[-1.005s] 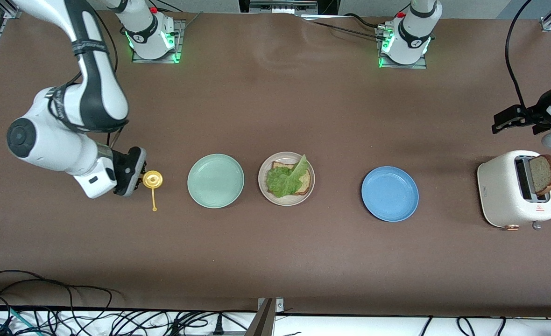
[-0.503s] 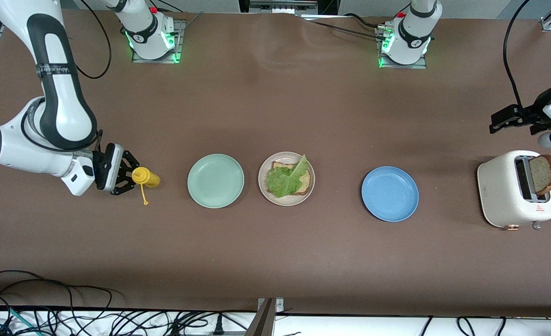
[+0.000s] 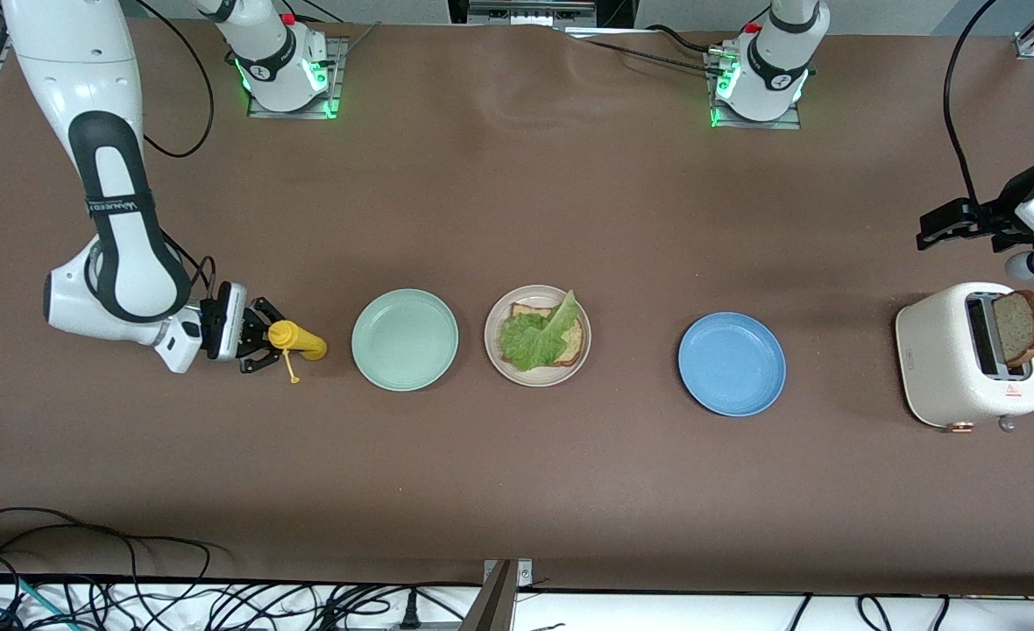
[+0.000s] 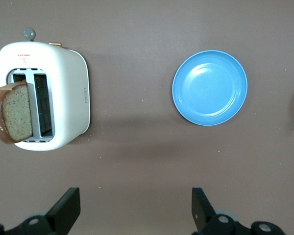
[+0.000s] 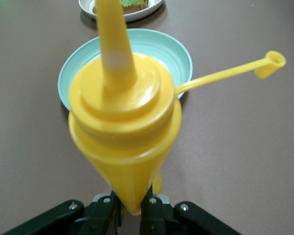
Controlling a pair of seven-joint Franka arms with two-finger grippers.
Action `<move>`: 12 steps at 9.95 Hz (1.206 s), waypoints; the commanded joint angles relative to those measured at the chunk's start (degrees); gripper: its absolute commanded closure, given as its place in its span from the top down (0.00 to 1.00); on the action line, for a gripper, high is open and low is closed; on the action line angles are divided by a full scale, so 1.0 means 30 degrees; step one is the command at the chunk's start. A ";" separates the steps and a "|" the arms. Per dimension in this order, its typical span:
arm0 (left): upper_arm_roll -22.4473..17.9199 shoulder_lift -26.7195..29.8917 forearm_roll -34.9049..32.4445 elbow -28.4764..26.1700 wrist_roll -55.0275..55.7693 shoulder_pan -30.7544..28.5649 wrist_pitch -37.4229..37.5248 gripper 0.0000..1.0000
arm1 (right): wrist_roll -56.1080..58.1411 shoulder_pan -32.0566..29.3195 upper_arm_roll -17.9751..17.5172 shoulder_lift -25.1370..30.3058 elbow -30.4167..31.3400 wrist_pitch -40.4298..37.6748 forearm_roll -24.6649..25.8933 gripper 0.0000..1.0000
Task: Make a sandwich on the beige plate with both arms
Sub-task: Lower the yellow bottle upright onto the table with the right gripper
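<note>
The yellow bottle stands upright on the table beside the mint-green plate, so it is now time for my right gripper to open.
The beige plate sits mid-table with one brown bread slice on it and a crinkly green lettuce leaf on top. A second slice pokes out of the white toaster. My right gripper is shut on the base of a yellow squeeze bottle, standing upright on the table, nozzle up, beside the mint-green plate. My left gripper hangs open and empty over the table beside the toaster.
A blue plate lies between the beige plate and the toaster. The bottle's cap dangles on its tether. The mint-green plate is bare. Cables run along the table's front edge.
The right arm has lowered the yellow bottle upright onto the table beside the mint-green plate. The left gripper has barely shifted.
</note>
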State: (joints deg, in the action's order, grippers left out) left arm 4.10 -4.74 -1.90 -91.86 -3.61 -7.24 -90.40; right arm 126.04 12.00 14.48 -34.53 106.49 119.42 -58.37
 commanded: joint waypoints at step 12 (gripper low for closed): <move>-0.0020 -0.0586 -0.0770 0.0210 -0.0204 -0.1361 0.0192 1.00 | -0.2370 -0.0806 0.0063 0.0462 -0.0105 -0.1017 -0.0406 1.00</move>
State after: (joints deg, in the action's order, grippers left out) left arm 3.75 -5.82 -2.27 -91.86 -3.70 -9.99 -90.36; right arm 121.18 10.68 14.58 -34.34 106.04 118.30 -59.30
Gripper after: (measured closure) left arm 0.000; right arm 0.000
